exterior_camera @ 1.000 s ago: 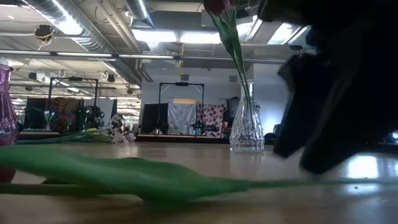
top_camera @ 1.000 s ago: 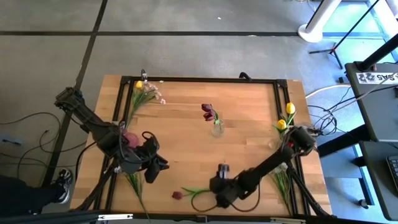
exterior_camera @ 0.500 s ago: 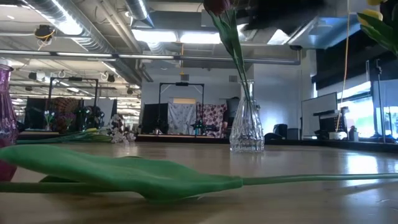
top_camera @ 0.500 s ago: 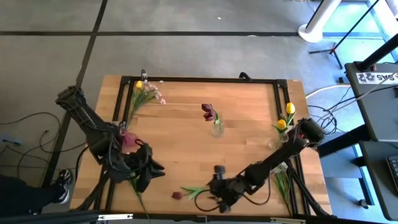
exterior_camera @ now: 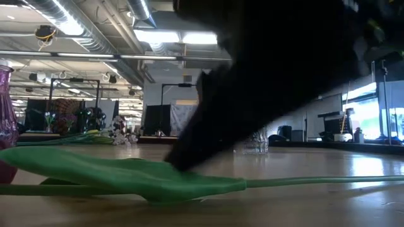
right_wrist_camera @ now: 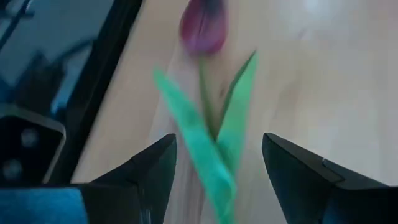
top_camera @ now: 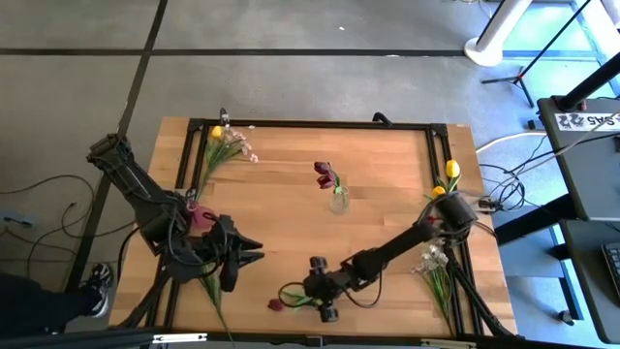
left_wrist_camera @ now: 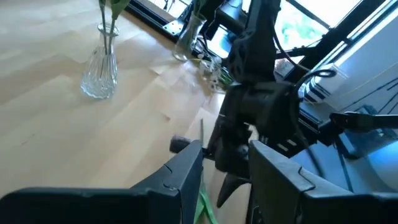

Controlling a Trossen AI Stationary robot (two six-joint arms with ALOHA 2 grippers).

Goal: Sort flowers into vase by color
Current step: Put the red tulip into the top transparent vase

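My right gripper grips the dark red tulip's stem at the leaf base next, to sort it into the clear vase (top_camera: 338,201).
A dark red tulip (top_camera: 277,304) lies on the table near its near edge; its head (right_wrist_camera: 202,28) and green leaves (right_wrist_camera: 214,155) show in the right wrist view, and a leaf (exterior_camera: 126,180) in the low view. My right gripper (right_wrist_camera: 217,171) is open and low over it, one finger on each side of the leaves and stem, apart from them. My left gripper (top_camera: 244,258) hangs open to the tulip's left. A clear vase (top_camera: 338,201) mid-table holds dark red tulips (top_camera: 325,174).
A pink vase (top_camera: 201,215) stands by the left arm, and a vase with yellow tulips (top_camera: 448,182) at the right edge. Blossom sprigs and a yellow tulip (top_camera: 226,145) lie at the far left. More sprigs (top_camera: 434,271) lie near right, and a green stem (top_camera: 208,291) near left.
My right gripper has travelled along the near edge toward the table's left and come down over the dark red tulip, staying open. My left gripper rose a little. The flowers have not moved.
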